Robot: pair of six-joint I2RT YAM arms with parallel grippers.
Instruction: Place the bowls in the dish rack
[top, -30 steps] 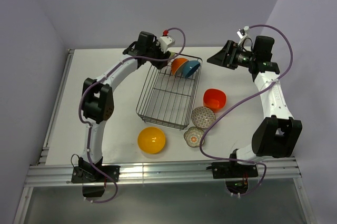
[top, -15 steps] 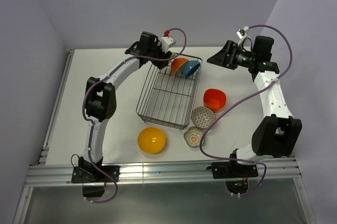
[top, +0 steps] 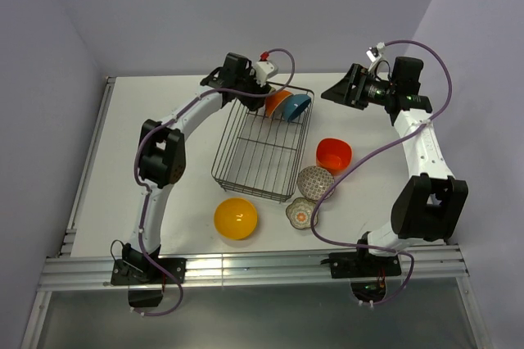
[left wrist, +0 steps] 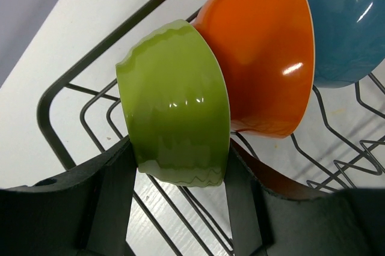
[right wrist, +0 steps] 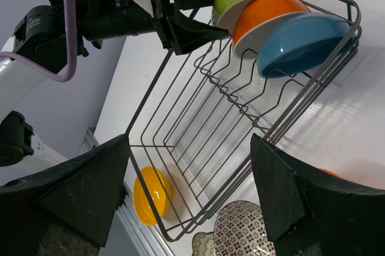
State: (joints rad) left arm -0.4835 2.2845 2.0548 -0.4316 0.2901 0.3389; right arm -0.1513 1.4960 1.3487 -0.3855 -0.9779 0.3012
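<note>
The green bowl would rest on edge in the dish rack (top: 260, 152), leaning on the orange bowl, so my left gripper releases it next.
In the left wrist view my left gripper (left wrist: 180, 151) is shut on a green bowl (left wrist: 174, 112), one finger against each side of it. This bowl stands on edge at the far end of the dish rack (left wrist: 60, 88), leaning on an orange bowl (left wrist: 264, 57), with a blue bowl (left wrist: 343, 21) beyond. From above, the left gripper (top: 262, 91) is at the rack's (top: 260, 152) far left corner. My right gripper (top: 340, 91) hangs open and empty, high to the right of the rack. On the table lie a red-orange bowl (top: 334, 154), a patterned bowl (top: 315, 181), a scalloped floral bowl (top: 301, 213) and a yellow bowl (top: 236, 218).
The rack's near two thirds (right wrist: 204, 130) hold nothing. Loose bowls crowd the table by the rack's near right corner. The right arm's purple cable (top: 344, 177) loops over the table close to the patterned and floral bowls. Walls stand close behind and to both sides.
The left arm has swung a little to the right along the rack's far end, the green bowl still between its fingers. The right arm has barely moved.
</note>
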